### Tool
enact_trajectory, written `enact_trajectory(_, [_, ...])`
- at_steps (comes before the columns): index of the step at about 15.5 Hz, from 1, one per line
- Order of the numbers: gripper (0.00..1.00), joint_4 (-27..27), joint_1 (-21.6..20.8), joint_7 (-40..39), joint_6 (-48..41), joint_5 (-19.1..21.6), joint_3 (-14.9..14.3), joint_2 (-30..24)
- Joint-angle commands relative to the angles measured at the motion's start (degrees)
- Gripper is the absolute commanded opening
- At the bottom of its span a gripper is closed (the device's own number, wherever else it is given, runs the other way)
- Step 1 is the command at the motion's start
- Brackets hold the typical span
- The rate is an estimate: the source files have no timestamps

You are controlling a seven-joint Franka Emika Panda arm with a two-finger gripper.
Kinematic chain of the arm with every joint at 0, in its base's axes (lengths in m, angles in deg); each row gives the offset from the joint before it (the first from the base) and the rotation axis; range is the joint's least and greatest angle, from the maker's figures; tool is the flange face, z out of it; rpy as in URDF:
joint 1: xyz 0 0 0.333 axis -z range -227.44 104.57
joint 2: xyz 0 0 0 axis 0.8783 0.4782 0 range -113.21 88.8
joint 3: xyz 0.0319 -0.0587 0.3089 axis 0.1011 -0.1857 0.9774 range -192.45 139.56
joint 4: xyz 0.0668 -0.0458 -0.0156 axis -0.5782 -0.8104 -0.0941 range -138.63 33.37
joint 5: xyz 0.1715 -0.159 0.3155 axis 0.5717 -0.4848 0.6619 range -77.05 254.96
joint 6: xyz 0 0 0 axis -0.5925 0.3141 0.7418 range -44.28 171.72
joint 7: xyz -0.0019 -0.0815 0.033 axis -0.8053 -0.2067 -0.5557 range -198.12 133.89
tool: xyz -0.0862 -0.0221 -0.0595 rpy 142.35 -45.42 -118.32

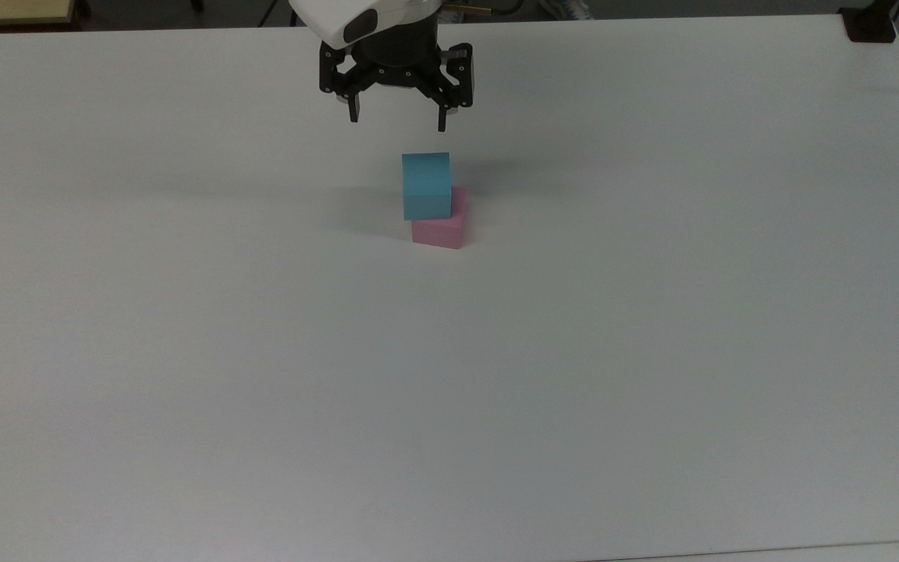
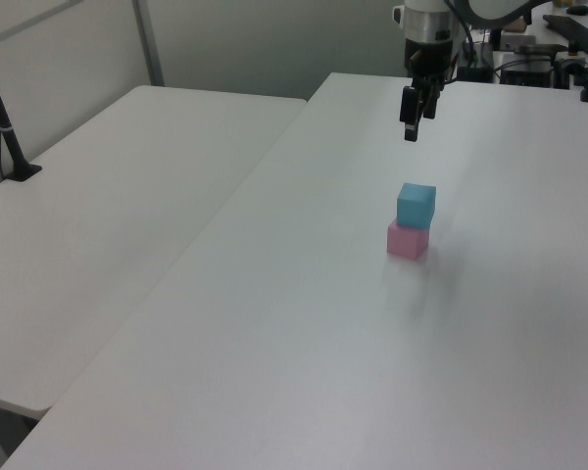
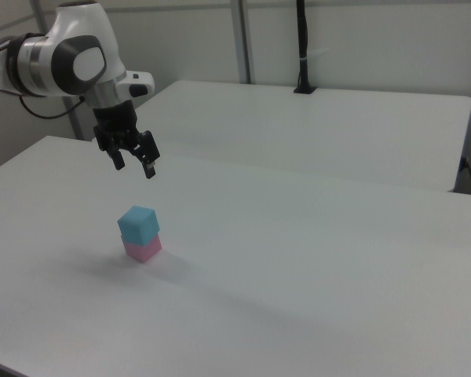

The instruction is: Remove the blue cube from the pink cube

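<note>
The blue cube is on the pink cube (image 2: 408, 241). My gripper will next grab the blue cube by its upper sides to take it off.
The blue cube (image 1: 425, 186) (image 2: 416, 205) (image 3: 137, 224) rests on top of the pink cube (image 1: 442, 229) (image 2: 408, 241) (image 3: 144, 249), slightly offset from it, on the white table (image 1: 449, 375). My gripper (image 1: 398, 121) (image 2: 411, 130) (image 3: 134, 166) hangs in the air above and behind the stack, toward the far edge in the top view. Its fingers (image 1: 443, 119) are spread open with nothing between them, pointing down. There is a clear gap between the fingertips and the blue cube's top.
A second white table (image 2: 108, 196) (image 3: 314, 126) stands alongside, with a black pole (image 3: 302, 47) (image 2: 5, 122) mounted on it. A dark object (image 1: 871, 27) sits at the table's far right corner in the top view.
</note>
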Motion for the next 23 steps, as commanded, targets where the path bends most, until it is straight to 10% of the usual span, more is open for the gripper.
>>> enact_trajectory(1, [1.0,0.59,0.3,-1.63,-1.57,1.09,-0.18,-0.4])
enact_trajectory(23, [1.0,-6.16,-2.77,-6.82,4.75,0.91,0.52,6.99])
